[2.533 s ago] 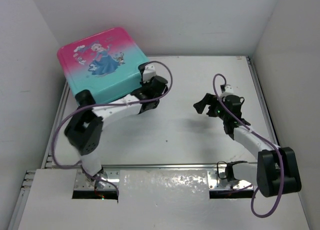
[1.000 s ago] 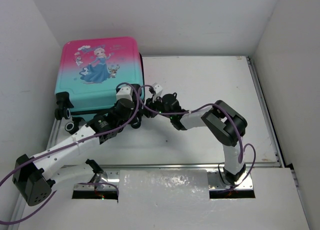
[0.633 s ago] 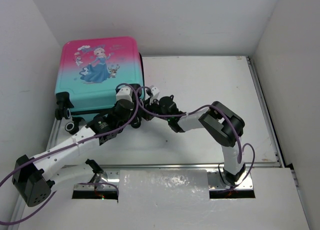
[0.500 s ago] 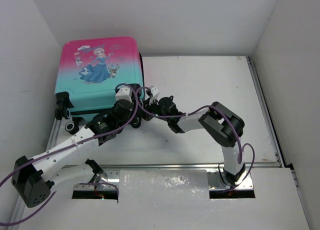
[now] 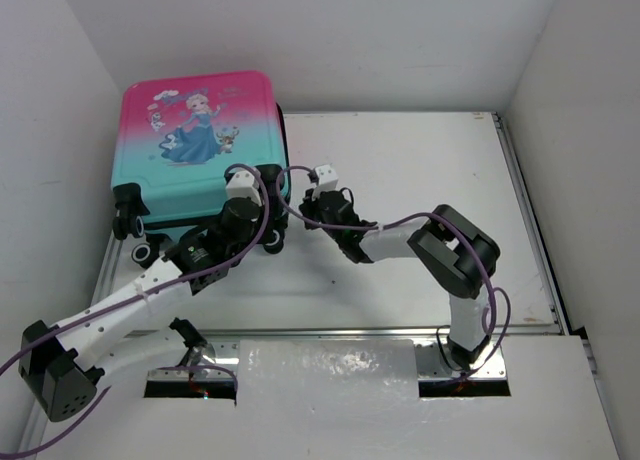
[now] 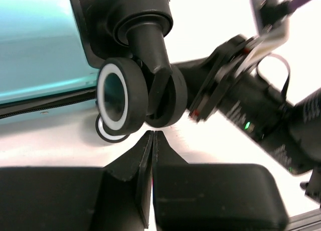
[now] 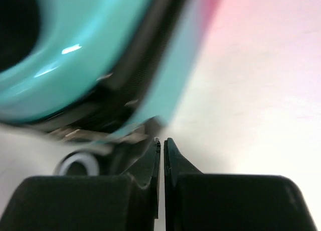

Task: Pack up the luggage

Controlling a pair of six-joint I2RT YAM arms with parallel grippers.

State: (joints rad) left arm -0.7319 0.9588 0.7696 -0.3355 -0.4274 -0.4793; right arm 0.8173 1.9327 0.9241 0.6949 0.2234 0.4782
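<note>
The black caster wheel is just beside my shut left gripper. The left gripper reopens next, then moves toward the teal shell [image 6: 40, 50] to close around the wheel.
The luggage [image 5: 195, 145] lies shut and flat at the back left, pink fading to teal, with a cartoon princess on its lid. My left gripper [image 5: 262, 230] is shut and empty. Its tips [image 6: 152, 136] sit just short of the black caster wheel [image 6: 123, 103] at the case's near right corner. My right gripper [image 5: 299, 211] is also shut with nothing between its fingers. It points at the same corner from the right, its tips [image 7: 161, 141] close to the teal shell [image 7: 75, 55] and the dark zipper seam [image 7: 140, 75].
A white wall runs close along the left of the case. Two more wheels [image 5: 128, 225] stick out at the case's near left corner. The right forearm [image 6: 251, 105] lies just beside the left gripper. The white table [image 5: 420, 160] stretches to the right.
The right gripper has closed and shifted slightly right at the case's corner. The left gripper has drawn back a little from the wheel. The case has not moved over the last second.
</note>
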